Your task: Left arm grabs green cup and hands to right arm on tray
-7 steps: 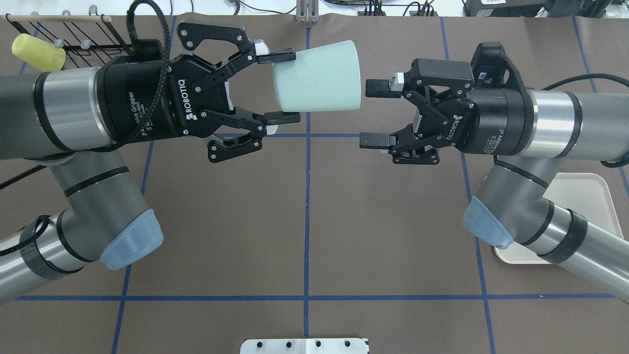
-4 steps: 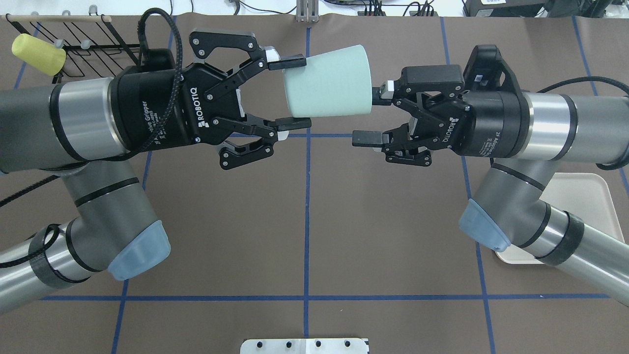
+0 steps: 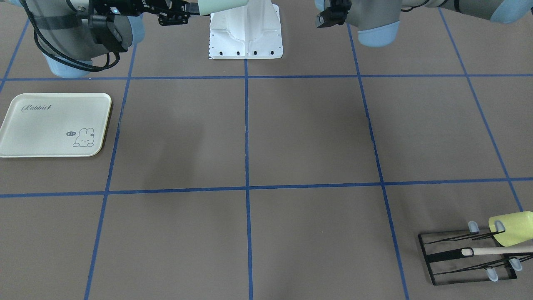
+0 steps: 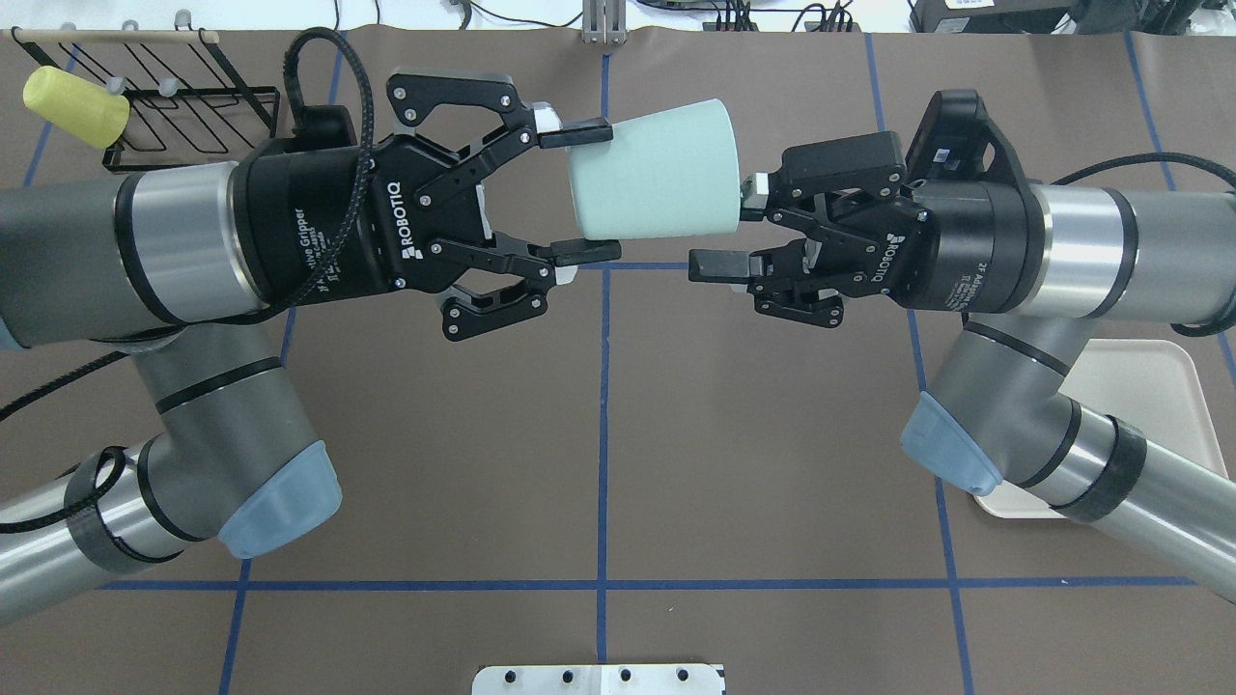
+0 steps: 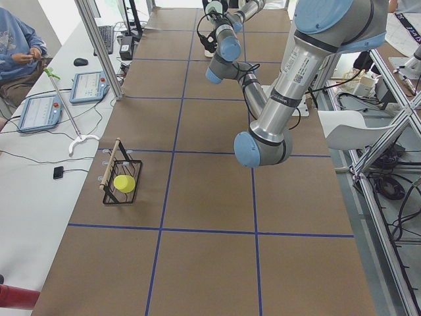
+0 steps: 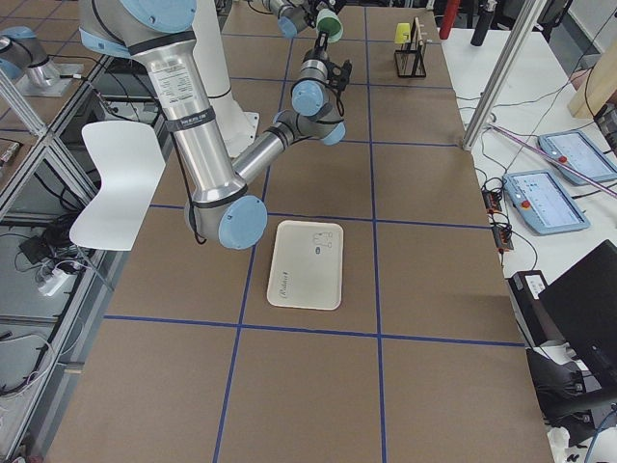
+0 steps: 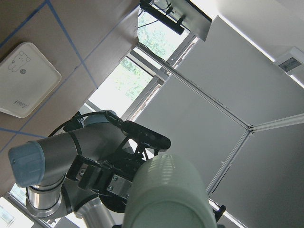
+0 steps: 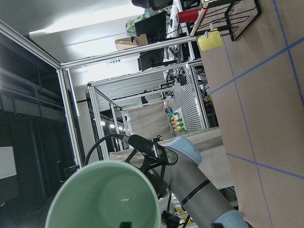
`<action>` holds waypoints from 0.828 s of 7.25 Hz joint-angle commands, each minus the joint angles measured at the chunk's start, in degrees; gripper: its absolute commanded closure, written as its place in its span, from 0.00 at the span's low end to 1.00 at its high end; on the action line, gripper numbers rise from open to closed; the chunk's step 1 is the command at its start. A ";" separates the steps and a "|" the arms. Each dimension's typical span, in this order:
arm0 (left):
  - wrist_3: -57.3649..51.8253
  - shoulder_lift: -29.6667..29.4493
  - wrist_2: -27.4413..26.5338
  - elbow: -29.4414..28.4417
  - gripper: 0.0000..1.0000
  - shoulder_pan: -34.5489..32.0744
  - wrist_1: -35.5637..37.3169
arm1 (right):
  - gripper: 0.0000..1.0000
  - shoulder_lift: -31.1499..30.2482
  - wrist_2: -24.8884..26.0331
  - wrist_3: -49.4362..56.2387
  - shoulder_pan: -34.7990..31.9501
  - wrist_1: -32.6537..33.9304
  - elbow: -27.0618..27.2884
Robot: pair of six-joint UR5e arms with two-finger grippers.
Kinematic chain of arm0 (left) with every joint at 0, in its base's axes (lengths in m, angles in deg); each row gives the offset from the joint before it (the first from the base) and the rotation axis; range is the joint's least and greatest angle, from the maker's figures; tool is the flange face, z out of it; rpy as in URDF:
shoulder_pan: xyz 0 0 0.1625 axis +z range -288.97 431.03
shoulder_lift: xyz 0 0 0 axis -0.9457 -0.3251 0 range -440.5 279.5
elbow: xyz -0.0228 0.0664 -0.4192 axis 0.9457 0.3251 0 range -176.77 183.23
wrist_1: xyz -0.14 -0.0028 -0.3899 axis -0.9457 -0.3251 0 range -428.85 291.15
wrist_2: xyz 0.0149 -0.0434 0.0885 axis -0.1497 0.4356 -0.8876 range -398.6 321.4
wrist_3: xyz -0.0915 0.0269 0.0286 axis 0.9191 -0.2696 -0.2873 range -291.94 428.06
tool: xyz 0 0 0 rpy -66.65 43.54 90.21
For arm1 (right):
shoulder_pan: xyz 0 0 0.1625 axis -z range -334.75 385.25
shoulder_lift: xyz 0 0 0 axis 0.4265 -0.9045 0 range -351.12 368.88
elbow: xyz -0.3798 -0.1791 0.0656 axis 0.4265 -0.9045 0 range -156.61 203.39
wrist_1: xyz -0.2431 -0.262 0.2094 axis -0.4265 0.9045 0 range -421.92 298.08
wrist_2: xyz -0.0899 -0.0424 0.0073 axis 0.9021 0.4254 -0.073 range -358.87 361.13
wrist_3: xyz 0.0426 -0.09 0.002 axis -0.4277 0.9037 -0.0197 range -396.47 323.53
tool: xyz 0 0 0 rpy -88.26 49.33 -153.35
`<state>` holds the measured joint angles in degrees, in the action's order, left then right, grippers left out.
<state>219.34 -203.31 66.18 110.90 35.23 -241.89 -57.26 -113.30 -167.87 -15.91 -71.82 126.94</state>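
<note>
I should grab the green cup by its open rim (image 8: pixel 154 190) with my right gripper next.
My left gripper (image 4: pixel 579 193) is shut on the narrow base end of the pale mint-green cup (image 4: pixel 652 172) and holds it sideways, high above the table, rim toward the right arm. My right gripper (image 4: pixel 726 224) is open at the rim, its upper finger touching or just behind the rim edge and its lower finger below the cup, apart from it. The cup's dark green inside fills the lower left of the right wrist view (image 8: pixel 107 194). Its outside shows in the left wrist view (image 7: pixel 166 194). The cream tray (image 4: pixel 1149 386) lies under the right arm and is bare in the front view (image 3: pixel 54 125).
A yellow-green cup (image 4: pixel 75 101) hangs on a black wire rack (image 4: pixel 183 106) at the far left corner. Both also show in the front view, cup (image 3: pixel 510 228) and rack (image 3: pixel 466 258). The white robot base plate (image 4: pixel 599 679) is at the near edge.
My left arm has carried the cup rightward and slightly nearer. My right gripper has moved left to meet it, and its upper finger now reaches the cup's rim.
</note>
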 commanded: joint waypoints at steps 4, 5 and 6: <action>-0.55 0.12 -2.39 0.17 0.00 0.29 0.86 | 1.00 -0.74 0.44 -0.09 0.37 -1.79 -0.10; -0.64 0.29 -2.30 0.43 0.00 0.21 0.95 | 1.00 -0.83 0.44 -0.09 0.28 -1.79 0.16; -0.81 0.38 -2.21 0.43 0.00 0.12 0.95 | 1.00 -0.91 1.84 -0.18 0.28 -1.79 0.25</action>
<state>218.71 -203.07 63.93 111.24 35.44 -240.99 -58.05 -112.54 -167.97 -15.59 -73.59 127.03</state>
